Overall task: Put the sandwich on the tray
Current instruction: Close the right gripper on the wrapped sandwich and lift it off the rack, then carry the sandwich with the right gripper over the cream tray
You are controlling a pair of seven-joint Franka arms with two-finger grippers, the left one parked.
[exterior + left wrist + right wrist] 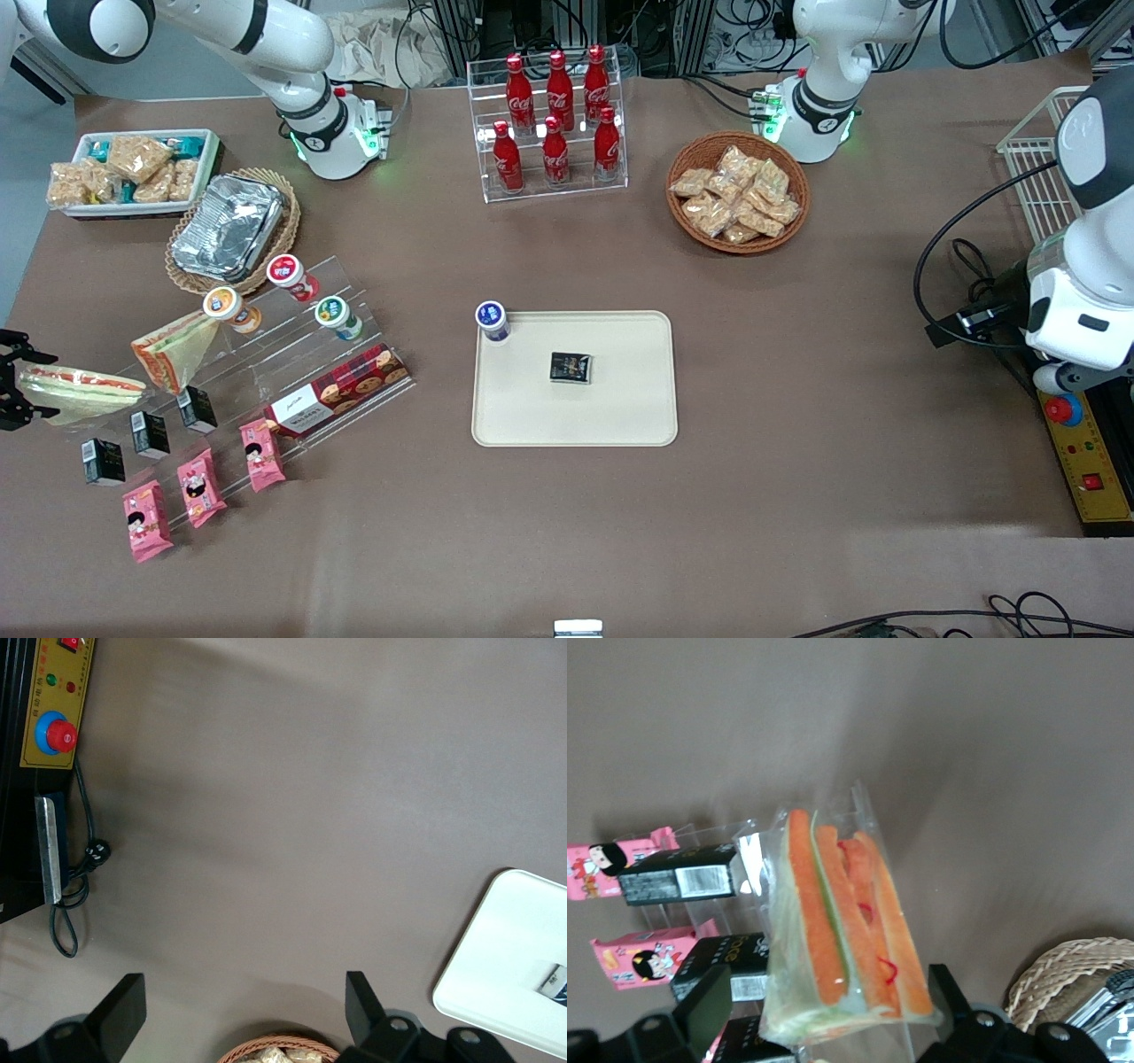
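Note:
The robot's gripper should place the clear-wrapped sandwich on the cream tray (576,416), so it should grab the sandwich by its wrapped end (41,392).
The sandwich (81,388) is a clear-wrapped wedge with orange, red and green stripes, lying at the working arm's end of the table on the edge of a clear acrylic step rack (266,372). My gripper (12,379) is at that end, level with the sandwich, open. In the right wrist view the sandwich (837,930) lies between the two spread fingers of the gripper (828,1014), with a gap showing beside one finger (704,1010). The cream tray (576,416) lies mid-table, well apart from the sandwich, and its corner shows in the left wrist view (505,957).
A black box (571,368) and a blue-lidded cup (492,321) sit on the tray. Another wrapped wedge (173,350), small black boxes (151,434), pink packets (199,487) and a biscuit box (337,390) crowd the rack. A foil container (229,226) in a basket is close by.

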